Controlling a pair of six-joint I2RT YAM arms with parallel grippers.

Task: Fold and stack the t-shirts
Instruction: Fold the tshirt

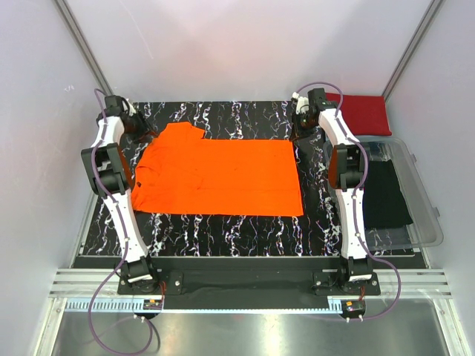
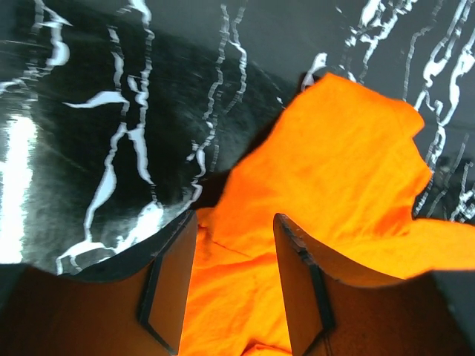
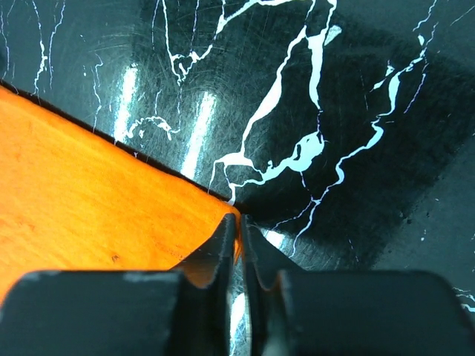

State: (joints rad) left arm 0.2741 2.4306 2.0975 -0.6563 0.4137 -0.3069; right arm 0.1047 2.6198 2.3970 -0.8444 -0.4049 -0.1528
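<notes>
The left gripper will next grab the orange t-shirt's far collar-end corner [image 1: 155, 139] [image 2: 234, 218], matching the right gripper's corner, to fold the t-shirt's far side over.
The orange t-shirt [image 1: 223, 174] lies spread flat on the black marbled mat, collar end to the left. My left gripper [image 1: 141, 132] is at its far left corner, open, with bunched orange cloth [image 2: 349, 148] lying between and below the fingers [image 2: 234, 222]. My right gripper [image 1: 300, 130] is at the shirt's far right corner. In the right wrist view its jaws [image 3: 239, 221] are shut on the very tip of the orange corner [image 3: 82, 193]. The red t-shirt [image 1: 365, 113] lies folded at the back right, over the mat's corner.
A clear plastic bin [image 1: 424, 194] stands along the right side with a black cloth [image 1: 386, 193] in it. The mat [image 1: 223, 230] shows bare in front of the orange shirt. White walls close in the back and both sides.
</notes>
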